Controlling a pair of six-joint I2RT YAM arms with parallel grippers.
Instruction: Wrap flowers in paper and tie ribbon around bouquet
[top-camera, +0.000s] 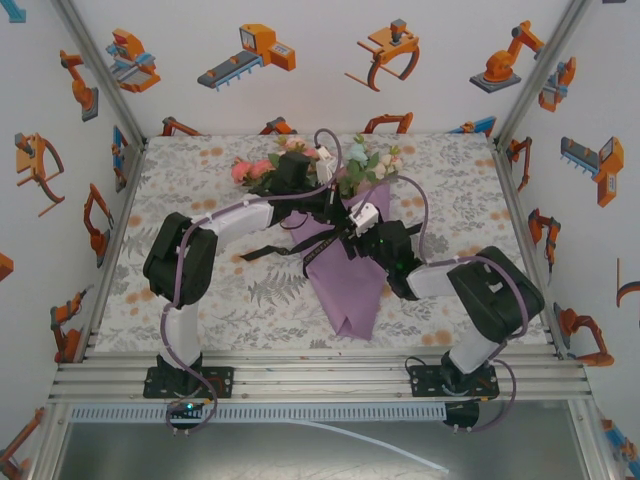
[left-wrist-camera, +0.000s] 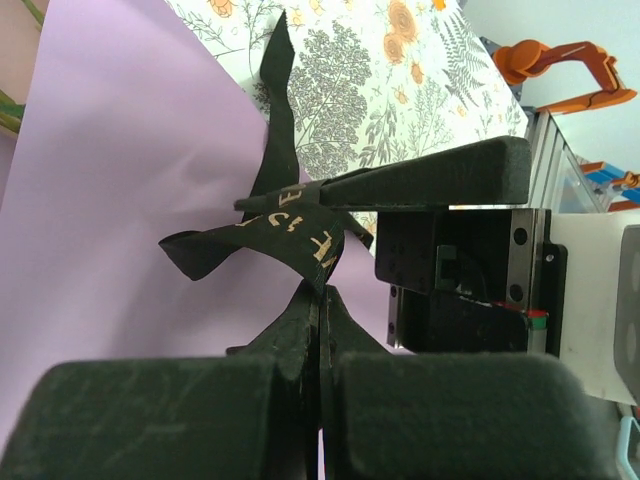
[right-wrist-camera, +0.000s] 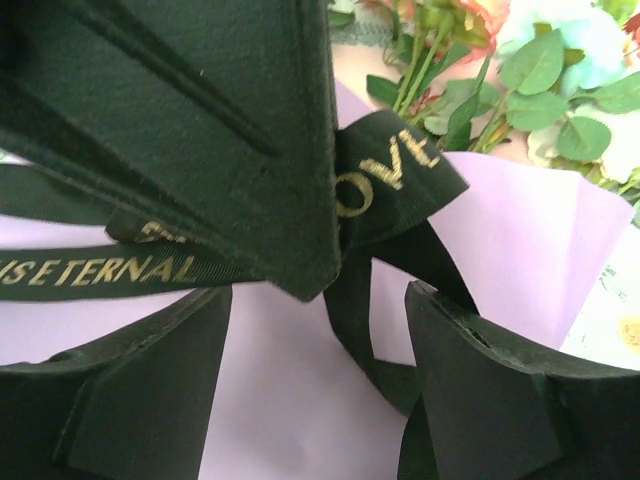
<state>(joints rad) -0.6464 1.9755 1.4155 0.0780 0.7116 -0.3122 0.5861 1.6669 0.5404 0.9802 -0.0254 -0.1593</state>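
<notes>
My right gripper grabs the ribbon's loose piece (top-camera: 347, 233) (right-wrist-camera: 350, 312) next, clear of my left gripper, to draw the tie closed.
The bouquet lies mid-table, its purple paper (top-camera: 350, 290) cone pointing toward the arms. Pink and cream flowers (top-camera: 252, 170) fan out at its far end. A black ribbon (top-camera: 268, 250) with gold lettering crosses the cone. My left gripper (top-camera: 330, 213) is over the cone's upper part, shut on the ribbon (left-wrist-camera: 290, 235) just above its fingertips (left-wrist-camera: 322, 300). My right gripper (top-camera: 348, 232) sits close against it and stands open (right-wrist-camera: 320, 335). A ribbon strand (right-wrist-camera: 365, 330) hangs loose between its fingers over the paper (right-wrist-camera: 280, 410). The flowers (right-wrist-camera: 540, 70) show beyond.
The table (top-camera: 200, 300) has a floral leaf-print cover. Walls with robot stickers close in the left, right and back. An aluminium rail (top-camera: 320, 370) runs along the near edge by the arm bases. One ribbon tail trails left of the cone.
</notes>
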